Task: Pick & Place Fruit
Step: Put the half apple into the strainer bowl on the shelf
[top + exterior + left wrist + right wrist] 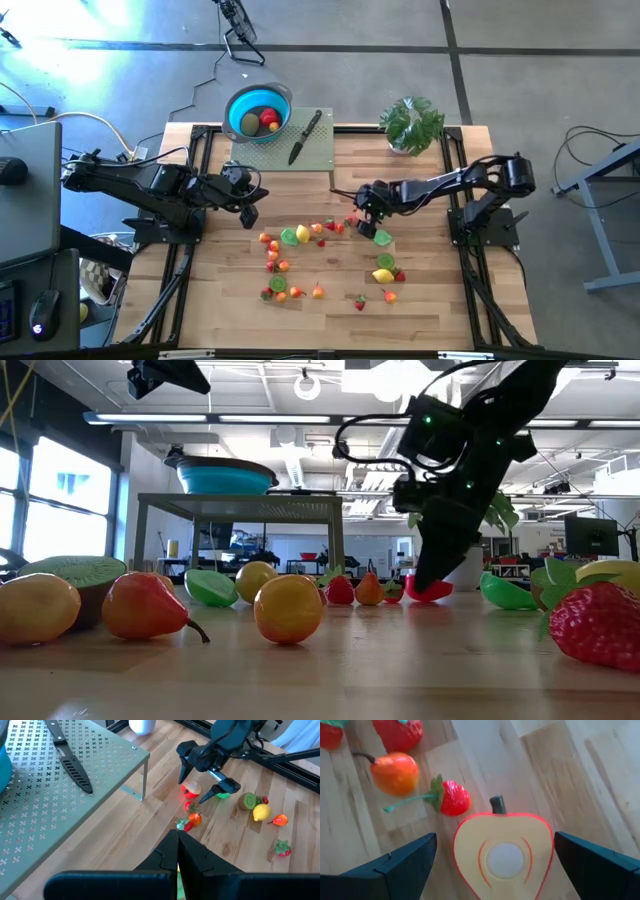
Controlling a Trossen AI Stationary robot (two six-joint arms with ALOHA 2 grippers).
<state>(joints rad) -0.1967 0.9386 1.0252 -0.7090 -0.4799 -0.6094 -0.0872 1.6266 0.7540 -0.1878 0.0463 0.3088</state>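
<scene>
Both fingers stand low on either side of the cut apple, so my right gripper closes on the apple now. Closing now would catch it.
Small toy fruit pieces [300, 236] lie scattered on the wooden table: strawberries, lemons, pears, lime and kiwi halves. My right gripper [495, 839] is open and points down over a halved red apple [505, 851], which lies cut face up on the table. One finger stands on each side of the apple, with a gap to it on the left side only. A strawberry [454, 797] and an orange pear [395, 772] lie just beyond it. My left gripper [178, 836] is shut and hovers over the table's left part [249, 212], apart from the fruit.
A blue bowl [258, 108] holding a few fruit pieces sits on a green perforated stand [322, 155] at the far edge, with a black-handled knife [305, 137] beside it. A potted plant [411, 124] stands at the far right. Bare wood lies at the near edge.
</scene>
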